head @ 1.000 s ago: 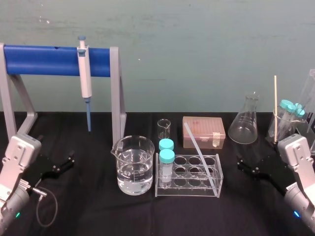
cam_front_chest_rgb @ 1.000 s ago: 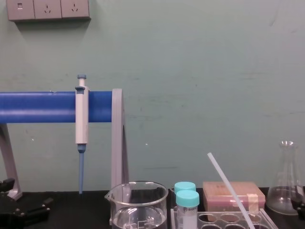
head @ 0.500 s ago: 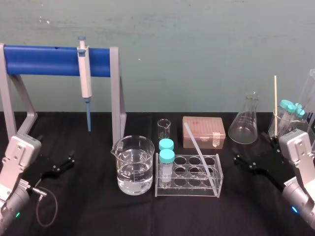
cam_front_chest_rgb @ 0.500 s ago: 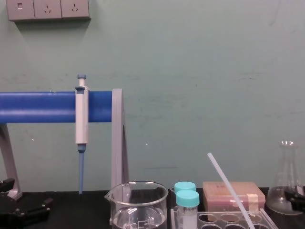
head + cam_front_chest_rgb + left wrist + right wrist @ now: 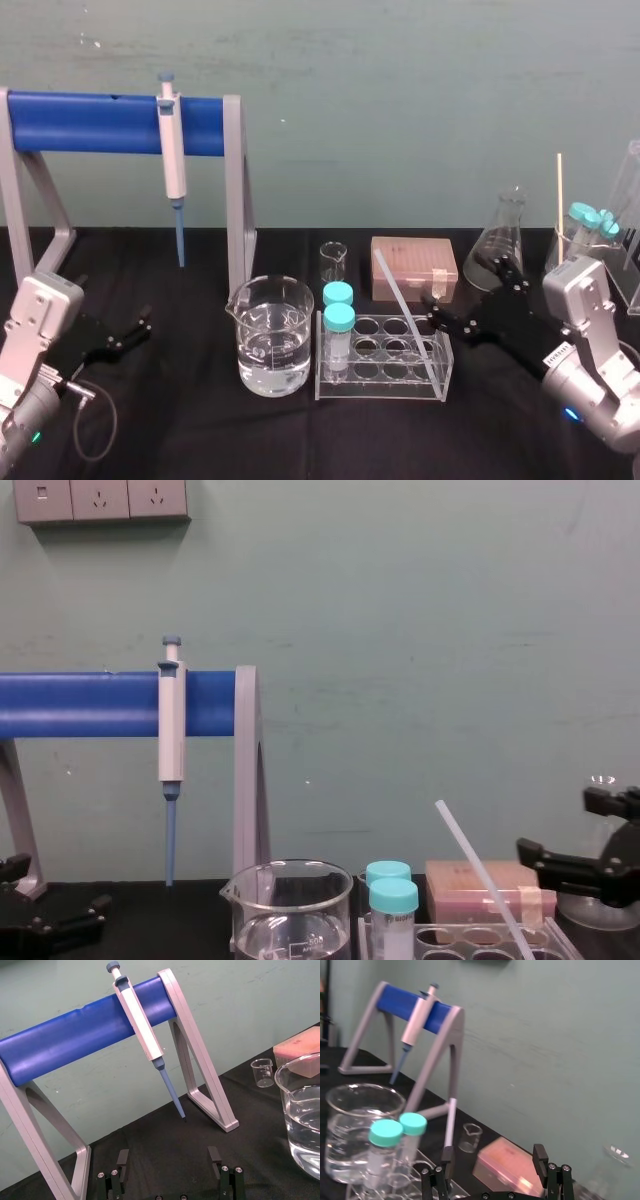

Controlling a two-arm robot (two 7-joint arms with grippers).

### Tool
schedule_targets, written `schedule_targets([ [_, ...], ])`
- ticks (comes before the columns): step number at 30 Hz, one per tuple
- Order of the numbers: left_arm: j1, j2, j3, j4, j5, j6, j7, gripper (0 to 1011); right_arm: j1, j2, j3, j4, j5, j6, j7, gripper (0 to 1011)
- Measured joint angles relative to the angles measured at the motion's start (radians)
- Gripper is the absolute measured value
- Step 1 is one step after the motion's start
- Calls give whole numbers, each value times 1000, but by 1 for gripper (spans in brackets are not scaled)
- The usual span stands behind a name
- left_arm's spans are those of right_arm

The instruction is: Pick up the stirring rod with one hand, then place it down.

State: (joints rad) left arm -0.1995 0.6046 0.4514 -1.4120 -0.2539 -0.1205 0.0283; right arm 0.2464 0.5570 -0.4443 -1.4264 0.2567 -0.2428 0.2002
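Observation:
My right gripper grabs the stirring rod's upper end (image 5: 450,820) next, to lift the rod out of the clear tube rack (image 5: 480,940).
The stirring rod (image 5: 405,312) is a thin translucent whitish rod. It leans in the clear tube rack (image 5: 383,388), its top end tilted back and left; it also shows in the chest view as the stirring rod (image 5: 480,875) and close ahead in the right wrist view as the stirring rod (image 5: 450,1122). My right gripper (image 5: 465,292) hovers open just right of the rod, above the rack's right end, one fingertip (image 5: 432,317) close to the rod, nothing held. The right gripper (image 5: 493,1152) has its jaws spread wide. My left gripper (image 5: 113,300) rests open at the table's left, the left gripper (image 5: 168,1156) empty.
A water-filled beaker (image 5: 270,335) stands left of the rack, two teal-capped tubes (image 5: 338,320) in its left end. Behind are a small beaker (image 5: 333,262), a pink box (image 5: 413,268) and a flask (image 5: 500,240). A pipette (image 5: 172,150) hangs on the blue stand (image 5: 100,122).
My right gripper has swung from the table's right edge leftward to the rack and the rod, staying open. The left arm has barely moved.

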Motion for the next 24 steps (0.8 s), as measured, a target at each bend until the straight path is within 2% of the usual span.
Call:
schedule_targets([
  [1,0,0,0,0,0,0,0,1000,0,0,0,0,0,0,0,1003],
  [13,0,0,0,0,0,0,0,1000,92,-63,-11,124,84,-36,204,1003],
  [24,0,0,0,0,0,0,0,1000,154,-116,-3,223,152,-14,333,1003],
])
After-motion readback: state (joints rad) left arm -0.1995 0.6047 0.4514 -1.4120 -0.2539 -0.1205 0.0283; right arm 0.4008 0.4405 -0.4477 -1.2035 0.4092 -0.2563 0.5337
